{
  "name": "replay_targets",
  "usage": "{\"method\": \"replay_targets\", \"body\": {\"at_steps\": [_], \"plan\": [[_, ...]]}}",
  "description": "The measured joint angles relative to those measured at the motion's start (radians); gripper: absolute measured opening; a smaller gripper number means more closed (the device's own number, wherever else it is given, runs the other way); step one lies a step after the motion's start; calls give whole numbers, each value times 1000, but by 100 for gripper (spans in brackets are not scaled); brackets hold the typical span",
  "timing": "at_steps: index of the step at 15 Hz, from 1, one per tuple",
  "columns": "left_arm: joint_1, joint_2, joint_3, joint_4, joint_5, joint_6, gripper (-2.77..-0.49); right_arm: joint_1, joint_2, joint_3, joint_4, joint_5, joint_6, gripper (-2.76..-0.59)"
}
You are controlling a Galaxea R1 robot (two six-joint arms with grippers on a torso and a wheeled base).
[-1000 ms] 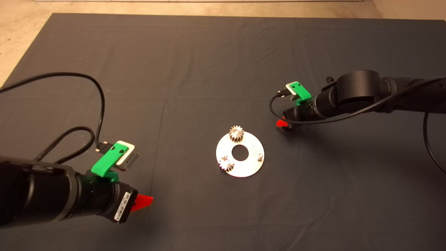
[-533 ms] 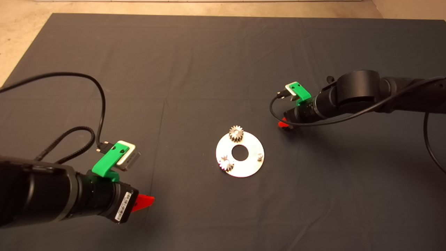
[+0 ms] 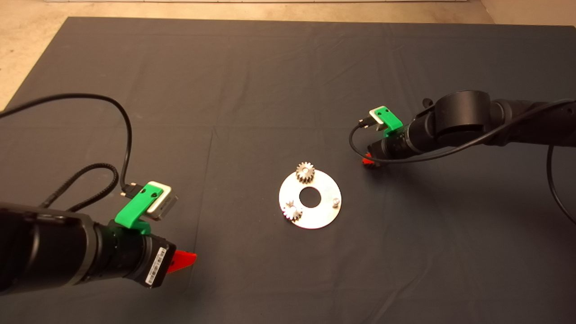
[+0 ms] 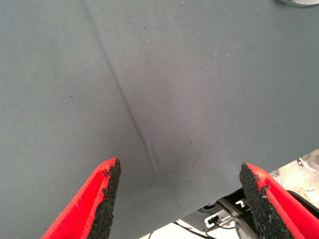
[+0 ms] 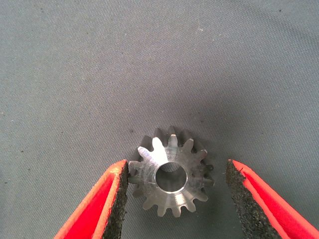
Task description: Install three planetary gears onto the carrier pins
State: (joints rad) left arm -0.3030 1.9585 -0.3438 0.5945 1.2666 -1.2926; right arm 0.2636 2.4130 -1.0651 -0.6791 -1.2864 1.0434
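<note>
The right gripper grabs the third gear by its toothed rim [image 5: 137,172] next, leaving its center hole free to slide onto the bare carrier pin.
The round silver plate [image 3: 320,219] lies mid-mat with three carrier pins. One planetary gear [image 3: 305,172] sits on the far pin and another [image 3: 293,211] on the near-left pin. The right pin [image 3: 335,202] stands bare. A third gear [image 5: 172,177] lies flat on the mat, right of the plate. My right gripper [image 5: 177,168] is down around it and open: one pad [image 5: 124,181] touches its teeth, the other pad [image 5: 239,189] stands a little apart. In the head view that gripper [image 3: 369,161] hides this gear. My left gripper [image 3: 182,261] hovers open over bare mat at the near left.
The dark mat [image 3: 252,90] covers the table, with pale floor beyond its far and left edges. Black cables loop from both wrists. In the left wrist view the open left gripper [image 4: 179,172] frames the mat's edge, with the plate's rim [image 4: 301,2] just showing.
The right gripper has closed partway around the gear. The left arm has hardly moved. Plate and seated gears are unmoved.
</note>
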Motion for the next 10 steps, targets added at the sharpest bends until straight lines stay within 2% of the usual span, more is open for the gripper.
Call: {"method": "replay_targets", "body": {"at_steps": [5, 10], "plan": [[0, 0, 0, 0, -4, 0, -162, 0, 0, 0, 1, -8, 1, -198], [0, 0, 0, 0, -4, 0, -162, 0, 0, 0, 3, -8, 3, -209]]}}
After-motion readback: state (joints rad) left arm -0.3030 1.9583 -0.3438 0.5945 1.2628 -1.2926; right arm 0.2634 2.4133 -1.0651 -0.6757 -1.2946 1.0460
